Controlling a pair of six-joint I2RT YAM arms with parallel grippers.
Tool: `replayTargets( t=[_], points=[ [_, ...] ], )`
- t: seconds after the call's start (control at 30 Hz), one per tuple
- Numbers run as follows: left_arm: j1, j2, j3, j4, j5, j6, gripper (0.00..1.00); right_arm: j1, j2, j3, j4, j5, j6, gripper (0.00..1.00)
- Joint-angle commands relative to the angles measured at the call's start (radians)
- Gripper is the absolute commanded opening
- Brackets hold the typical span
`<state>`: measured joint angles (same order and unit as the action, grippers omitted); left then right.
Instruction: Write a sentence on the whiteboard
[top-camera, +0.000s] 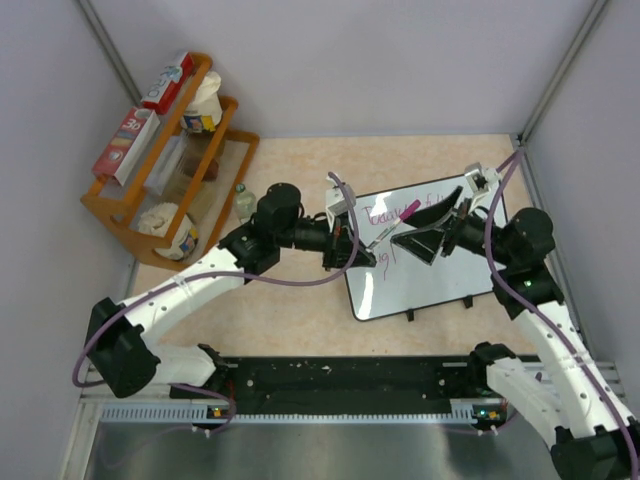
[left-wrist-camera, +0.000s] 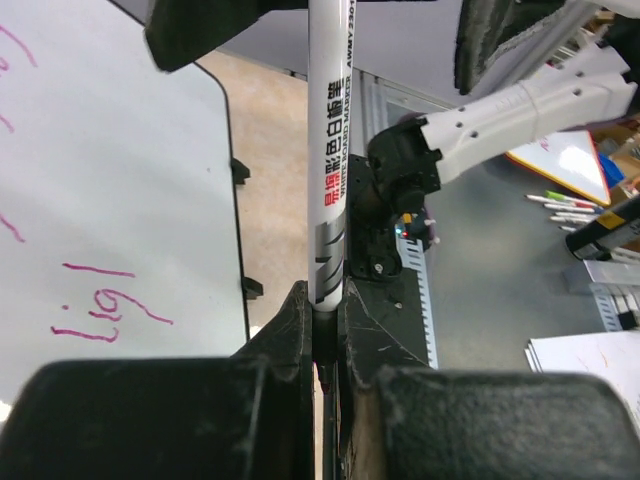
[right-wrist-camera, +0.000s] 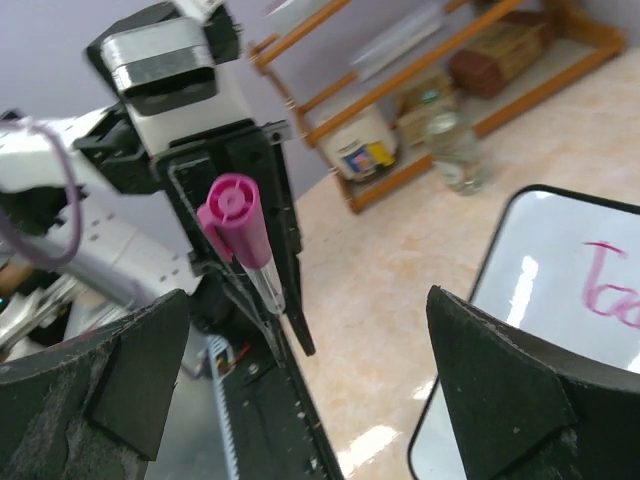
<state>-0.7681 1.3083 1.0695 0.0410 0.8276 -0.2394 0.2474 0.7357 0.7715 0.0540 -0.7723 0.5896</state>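
The marker's opposite end needs to stay free to write the sentence, so next my right gripper should grab the marker's white barrel beside the pink cap (right-wrist-camera: 238, 215).
The whiteboard (top-camera: 430, 275) lies on the table right of centre. The sentence (top-camera: 400, 212) is pink cursive, partly covered by the grippers, with a second line starting at the lower left (top-camera: 385, 258). My left gripper (top-camera: 368, 252) is shut on a white marker (top-camera: 395, 225) with a pink cap, over the board's left part. In the left wrist view the marker (left-wrist-camera: 330, 150) stands between my fingers (left-wrist-camera: 290, 330), with the board (left-wrist-camera: 110, 180) and the letters "lig" (left-wrist-camera: 100, 310) at left. My right gripper (top-camera: 432, 238) is open and empty over the board. Its wrist view shows the marker's pink cap (right-wrist-camera: 238, 215) ahead and the board (right-wrist-camera: 560, 330) at right.
A wooden rack (top-camera: 120, 215) with boxes, cups and jars stands at the far left, with a small bottle (top-camera: 243, 200) beside it. A black rail (top-camera: 340, 375) runs along the near table edge. Grey walls close in the left, back and right.
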Motion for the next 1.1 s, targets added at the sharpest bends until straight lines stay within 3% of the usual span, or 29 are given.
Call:
replayTargets(
  t=[0.0,0.1,0.27,0.6,0.67,0.77,0.9,1.0,1.03,1.07],
  points=[
    [0.003,-0.029,0.027,-0.032,0.157,0.051,0.00,-0.010,0.057,0.000,0.325,-0.343,0.188,0.97],
    [0.001,-0.017,0.035,-0.023,0.183,0.040,0.00,-0.007,0.070,-0.001,0.343,-0.358,0.219,0.89],
    [0.000,0.003,0.043,0.008,0.197,0.020,0.00,0.016,0.090,0.003,0.294,-0.337,0.187,0.64],
    [-0.002,0.022,0.043,0.008,0.180,0.025,0.00,0.128,0.132,0.025,0.193,-0.282,0.110,0.51],
    [-0.002,0.022,0.041,0.013,0.179,0.026,0.00,0.131,0.140,0.025,0.185,-0.283,0.113,0.38],
    [-0.002,0.025,0.037,0.017,0.182,0.023,0.00,0.130,0.145,0.031,0.158,-0.274,0.099,0.28],
    [-0.002,0.023,0.029,0.017,0.183,0.028,0.00,0.130,0.142,0.022,0.167,-0.256,0.111,0.01],
    [0.000,0.019,0.015,0.020,0.167,0.026,0.00,0.130,0.136,0.009,0.152,-0.231,0.102,0.00],
    [0.001,0.010,0.006,0.020,0.156,0.028,0.11,0.130,0.131,0.005,0.152,-0.223,0.099,0.00],
    [0.006,0.003,-0.002,0.019,0.142,0.026,0.36,0.130,0.130,0.002,0.146,-0.205,0.096,0.00]
  ],
)
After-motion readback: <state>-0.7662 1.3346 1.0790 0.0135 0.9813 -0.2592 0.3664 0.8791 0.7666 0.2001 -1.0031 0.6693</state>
